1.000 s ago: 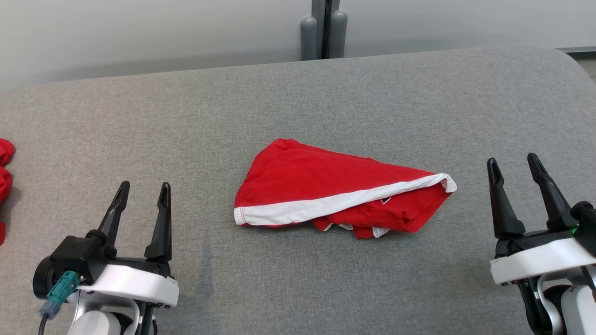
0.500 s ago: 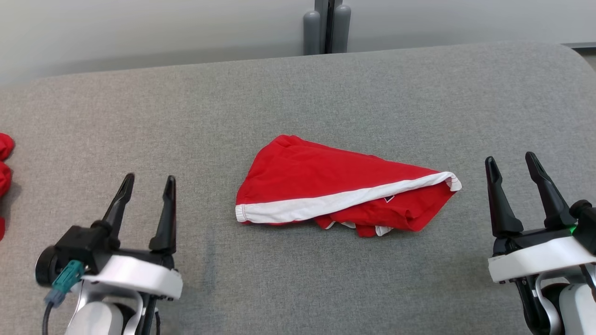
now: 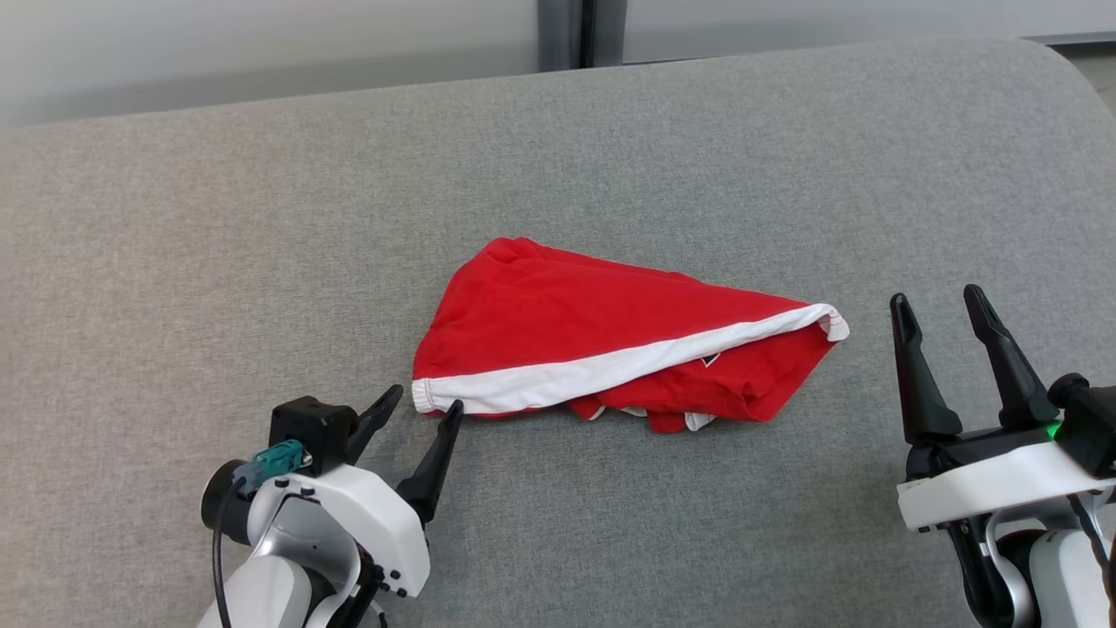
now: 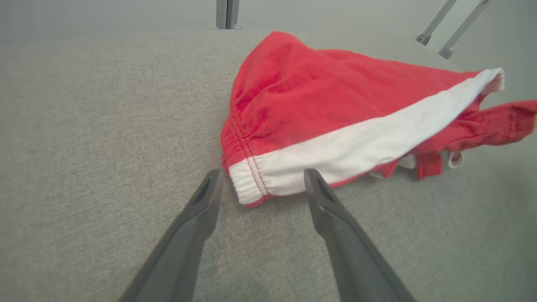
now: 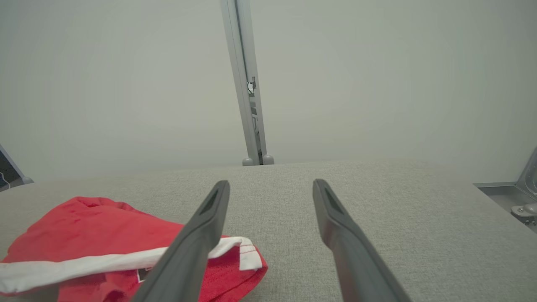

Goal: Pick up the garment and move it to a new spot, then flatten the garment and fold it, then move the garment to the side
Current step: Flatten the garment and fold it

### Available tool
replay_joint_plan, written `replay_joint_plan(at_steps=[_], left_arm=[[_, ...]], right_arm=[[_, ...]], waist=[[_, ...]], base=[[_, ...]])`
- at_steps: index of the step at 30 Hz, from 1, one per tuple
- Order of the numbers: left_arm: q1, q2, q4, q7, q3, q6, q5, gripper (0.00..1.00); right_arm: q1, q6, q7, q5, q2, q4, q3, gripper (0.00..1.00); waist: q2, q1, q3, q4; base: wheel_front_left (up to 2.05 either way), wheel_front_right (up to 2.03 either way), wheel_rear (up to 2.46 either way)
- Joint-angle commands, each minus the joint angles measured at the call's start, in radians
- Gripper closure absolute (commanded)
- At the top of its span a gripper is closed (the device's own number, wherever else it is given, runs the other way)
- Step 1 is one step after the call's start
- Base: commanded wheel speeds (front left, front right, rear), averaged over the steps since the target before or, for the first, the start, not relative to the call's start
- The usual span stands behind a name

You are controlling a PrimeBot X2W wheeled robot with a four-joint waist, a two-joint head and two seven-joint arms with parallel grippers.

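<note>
My left gripper pinches the garment's white-hemmed corner [image 3: 426,396] next, since it juts out with its edge raised while the rest lies slack [image 3: 586,314].
The garment [image 3: 602,340] is a bunched pair of red shorts with a white band along its near edge, lying mid-table on grey fabric. My left gripper [image 3: 425,403] stands open right at the garment's near left corner. In the left wrist view that white-hemmed corner [image 4: 251,184] lies between the two fingertips of the left gripper [image 4: 261,178], low over the cloth surface. My right gripper [image 3: 937,301] stands open to the right of the garment, apart from it. In the right wrist view the garment [image 5: 96,243] lies left of the right gripper [image 5: 272,183], partly behind its left finger.
The grey fabric table [image 3: 261,218] spreads wide on all sides, with a rounded far right corner. A pale wall and a grey vertical post [image 3: 571,30] stand behind its far edge. A metal fitting [image 5: 524,197] shows beyond the table's right side.
My left gripper has moved right and forward to the garment's near left corner. The head camera has shifted, dropping the red cloth at the left edge from view. The right gripper stayed put.
</note>
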Motion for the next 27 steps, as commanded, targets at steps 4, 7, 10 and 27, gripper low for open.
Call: replay_joint_plan(at_steps=[4,7,10,27], left_arm=[[-0.039,0.006,0.031,0.029,-0.001,-0.003,-0.012,0.0],[-0.037,0.008,0.04,0.04,-0.003,-0.011,-0.024,0.0],[-0.041,0.015,0.038,0.048,-0.001,-0.016,-0.034,0.71],[-0.062,0.024,0.006,0.036,-0.013,-0.011,-0.026,1.0]], right_arm=[[-0.01,0.0,-0.009,0.012,0.004,0.01,0.004,0.0],[-0.009,0.0,-0.014,0.015,0.007,0.015,0.004,0.0],[-0.009,0.0,-0.012,0.014,0.009,0.022,0.006,0.0],[-0.07,0.0,0.014,0.024,-0.041,0.187,0.123,0.0]], waist=[[-0.0001,0.0,0.015,-0.016],[-0.0001,0.0,0.018,-0.022],[-0.0001,0.0,0.02,-0.026],[-0.0001,0.0,0.048,-0.002]], base=[[0.0,0.0,0.0],[0.0,0.0,0.0],[0.0,0.0,0.0],[0.0,0.0,0.0]])
